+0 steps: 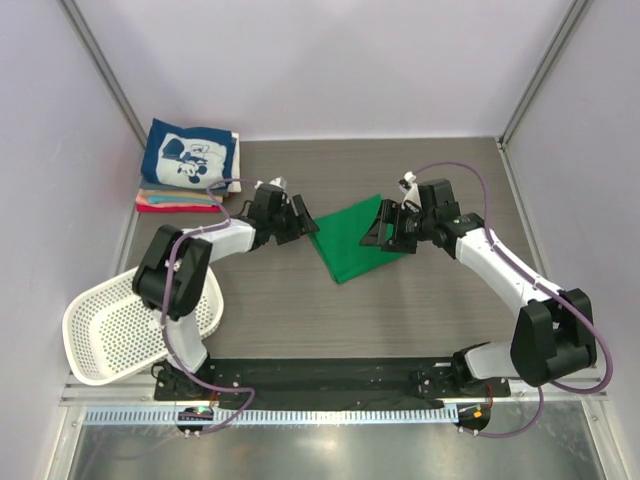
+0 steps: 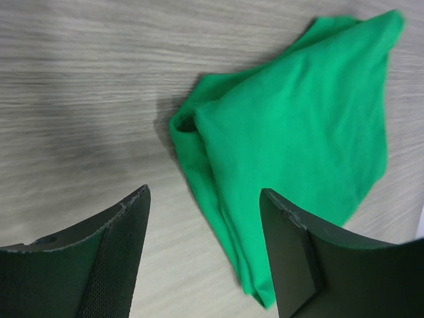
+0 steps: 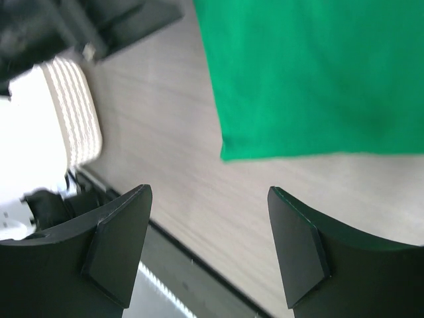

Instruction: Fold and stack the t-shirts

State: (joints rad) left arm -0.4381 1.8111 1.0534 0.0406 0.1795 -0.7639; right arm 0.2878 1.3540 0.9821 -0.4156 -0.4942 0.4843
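My left gripper's fingers stop short of the green t-shirt's folded corner and closing now would miss it, so moving closer comes first, before closing.
A bright green t-shirt (image 1: 350,240), folded small, lies mid-table between the arms. It also shows in the left wrist view (image 2: 298,139) and the right wrist view (image 3: 318,73). My left gripper (image 1: 303,222) is open and empty at its left edge, and the cloth's edge lies between its fingers (image 2: 291,245). My right gripper (image 1: 385,232) is open and empty above the cloth's right part. A stack of folded tees with the navy cartoon-print tee (image 1: 190,157) on top sits at the back left, over cream and red-pink layers (image 1: 178,203).
A white perforated basket (image 1: 110,335) lies at the near left beside the left arm's base. Frame posts and pale walls border the table. A black base plate (image 1: 330,375) runs along the near edge.
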